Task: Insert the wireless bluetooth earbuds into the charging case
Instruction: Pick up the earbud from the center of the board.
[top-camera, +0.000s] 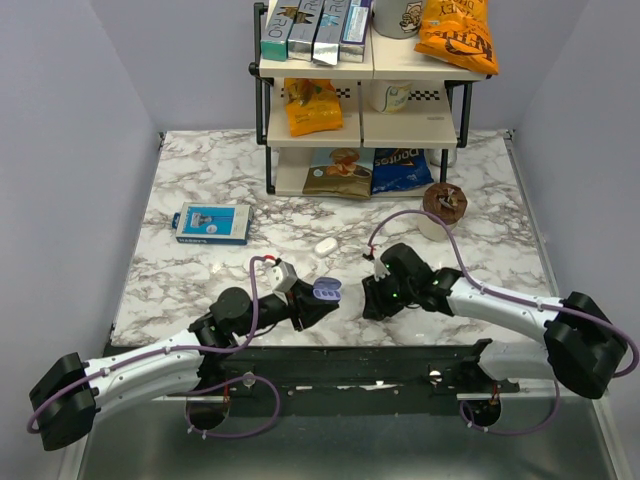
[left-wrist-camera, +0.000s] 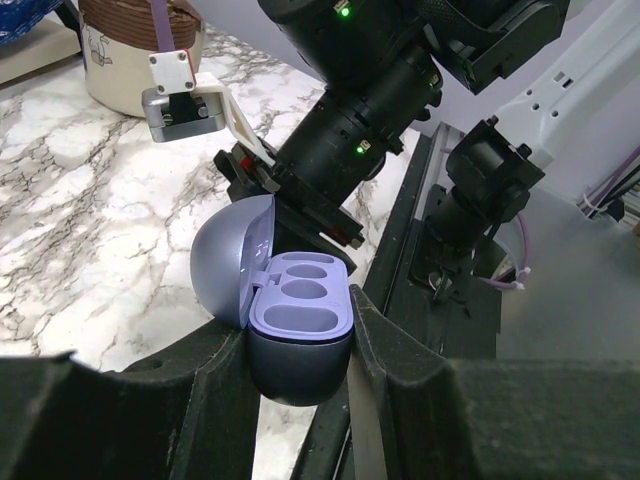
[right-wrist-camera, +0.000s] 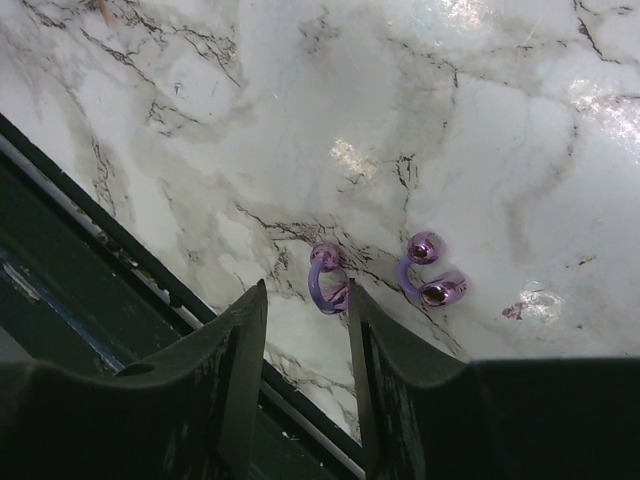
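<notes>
I should grab the nearer earbud with my right gripper next by its thin curved band (right-wrist-camera: 315, 287). Its shiny rounded ends will then stay free to go into the charging case's hollows.
The charging case (left-wrist-camera: 298, 340) is a rounded lavender-blue clamshell. Its lid stands open to the left and its purple wells show bare. My left gripper (left-wrist-camera: 300, 372) is shut on the case's body and holds it above the table's front edge; from above, the case (top-camera: 327, 290) sits at the left gripper's (top-camera: 318, 302) tip. Two purple wireless bluetooth earbuds lie on the marble: one earbud (right-wrist-camera: 326, 280) just beyond the inner side of the right fingertip (right-wrist-camera: 358, 310), the other earbud (right-wrist-camera: 433, 277) further right. My right gripper (right-wrist-camera: 305, 300) hovers over them, open and holding nothing. In the top view the right gripper (top-camera: 376, 296) hides the earbuds.
A white oval object (top-camera: 324, 244) lies mid-table and a blue box (top-camera: 211, 224) at the left. A brown-topped cup (top-camera: 443, 207) stands right of centre. A shelf rack (top-camera: 360, 120) with snack bags fills the back. A black rail (top-camera: 380, 365) runs along the table's front edge.
</notes>
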